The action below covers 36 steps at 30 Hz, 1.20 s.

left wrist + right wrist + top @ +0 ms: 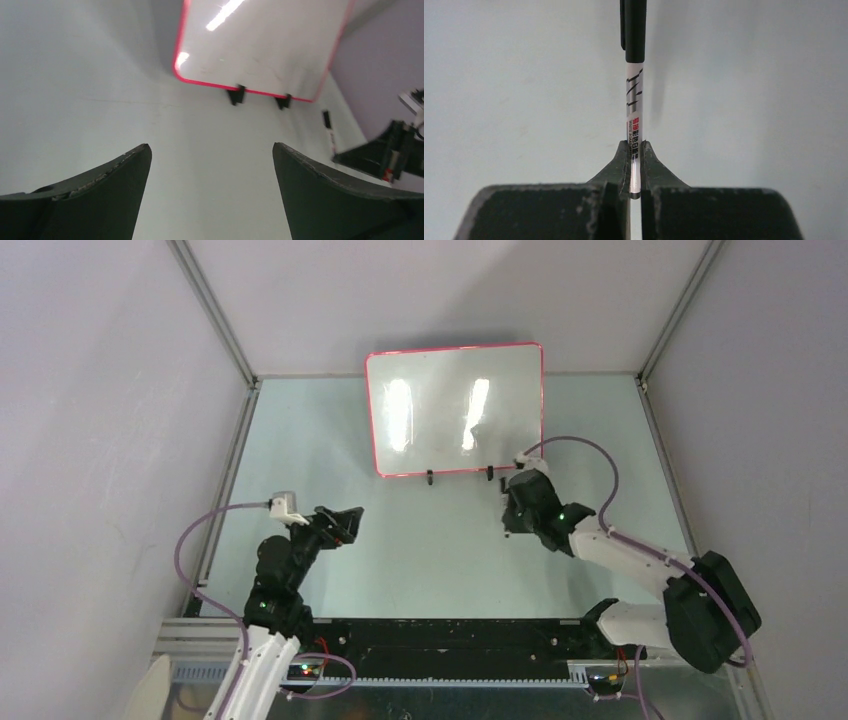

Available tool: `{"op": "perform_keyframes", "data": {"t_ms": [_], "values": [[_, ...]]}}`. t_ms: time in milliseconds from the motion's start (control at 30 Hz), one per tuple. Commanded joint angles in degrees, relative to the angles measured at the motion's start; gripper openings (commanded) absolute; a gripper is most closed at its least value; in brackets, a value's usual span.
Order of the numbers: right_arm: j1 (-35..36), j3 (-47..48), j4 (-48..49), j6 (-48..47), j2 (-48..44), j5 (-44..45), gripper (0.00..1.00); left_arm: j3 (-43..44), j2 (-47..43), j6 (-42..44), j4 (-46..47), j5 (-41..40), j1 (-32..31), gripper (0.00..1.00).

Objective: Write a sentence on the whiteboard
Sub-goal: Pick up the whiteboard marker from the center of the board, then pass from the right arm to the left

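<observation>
My left gripper will next grab the marker by its black cap, opposite the tail end that is held, so that the marker is uncapped for writing.
The whiteboard stands upright at the back of the table on two black clip feet. It has a red-pink rim and also shows in the left wrist view. No sentence shows on it, only light glare. My right gripper is shut on the tail end of a white marker whose black cap is on. In the top view it sits low in front of the board's right foot. The marker points away from it, just above or on the table. My left gripper is open and empty, left of centre.
The pale green table is fenced by grey walls and metal rails at left, right and back. Purple cables loop off both arms. A black base plate lies along the near edge.
</observation>
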Motion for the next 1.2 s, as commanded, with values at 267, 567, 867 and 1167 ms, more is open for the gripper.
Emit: {"op": "perform_keyframes", "data": {"t_ms": [267,567,867,1167], "values": [[26.80,-2.26,22.86,-18.76,-0.02,-16.54,0.00,-8.60,21.94,-14.51,47.71,27.84,-0.45,0.93],[31.34,-0.07,25.62,-21.05,3.15,-18.71,0.00,-6.77,35.28,-14.78,55.95,27.36,-6.66,0.82],[31.45,0.00,25.36,-21.08,2.27,-15.06,0.00,-2.12,38.23,-9.42,50.04,24.48,-13.80,0.66],[31.41,-0.83,25.49,-21.05,0.29,-13.72,0.00,0.53,43.85,-7.87,50.19,25.24,-17.60,0.52]]}}
